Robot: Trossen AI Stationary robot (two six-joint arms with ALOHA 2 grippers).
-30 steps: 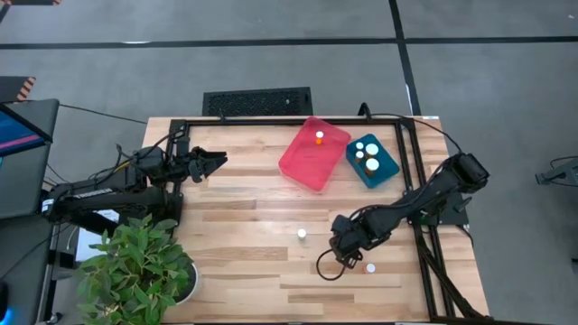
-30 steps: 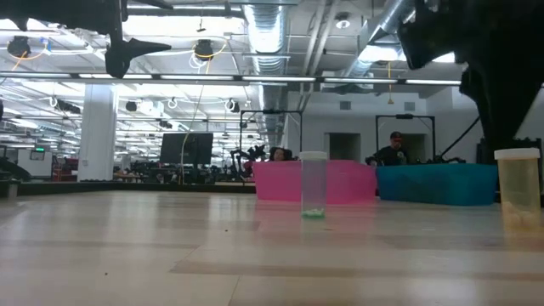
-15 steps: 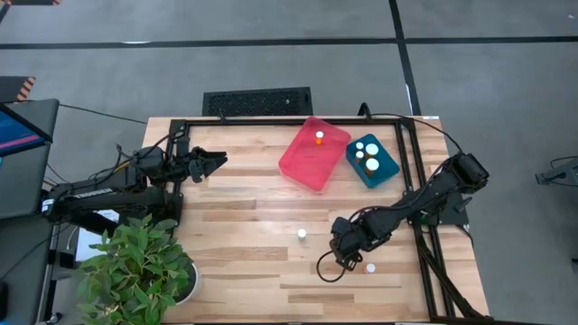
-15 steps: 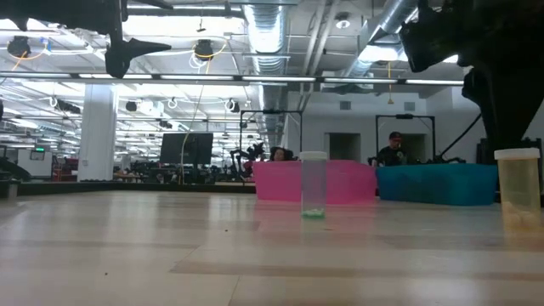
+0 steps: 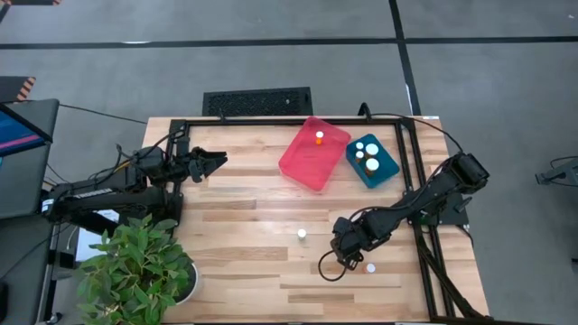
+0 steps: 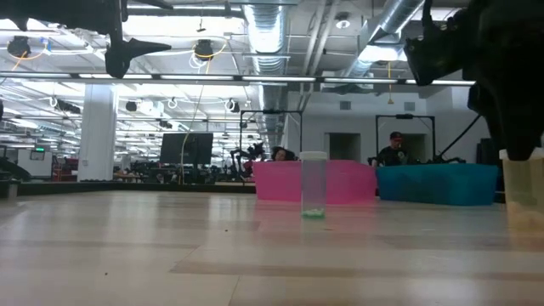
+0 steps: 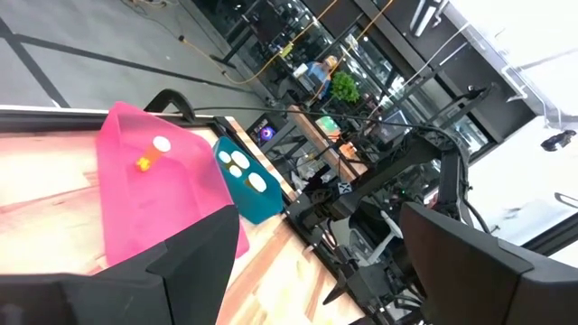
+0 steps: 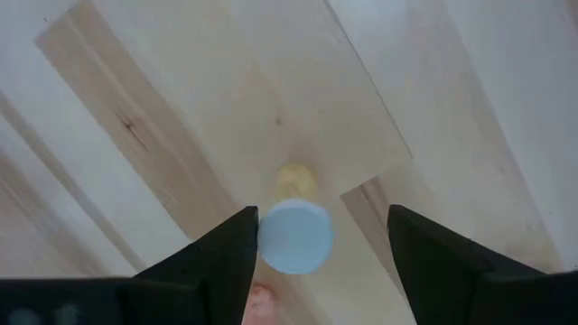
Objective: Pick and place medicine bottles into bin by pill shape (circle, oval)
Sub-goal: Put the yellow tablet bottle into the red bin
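Observation:
The small bottle needs to be sorted into the pink tray by pill shape, so the robot's right gripper will grab it by its white cap (image 8: 296, 236) next.
A small yellow-orange bottle with a white cap (image 8: 296, 236) stands upright on the wood table near its right front; it is hidden under my right gripper in the high view (image 5: 369, 268) but also shows in the low view (image 6: 523, 185). My right gripper (image 8: 325, 262) is open and points down over it, one finger on each side of the cap. A second white-capped bottle (image 5: 302, 234) stands alone mid-table, also seen in the low view (image 6: 313, 185). My left gripper (image 5: 215, 162) is open and empty, held above the table's left side. My right gripper's fingers come from above on either side of the bottle's cap (image 8: 271, 236). The cap sits right beside one finger (image 8: 237, 257); I cannot tell whether they touch. The bottle stands upright on the table.
A pink tray (image 5: 302, 162) holding one orange bottle (image 5: 319, 137) and a blue bin (image 5: 384, 167) holding several white-capped bottles stand at the far right. A potted plant (image 5: 135, 266) is at the near left corner. Bare wood lies between the arms.
My right gripper has moved a little toward the table's right edge and down over the white-capped bottle; in the low view it now hides the bottle's cap. The bottle has moved slightly to the right.

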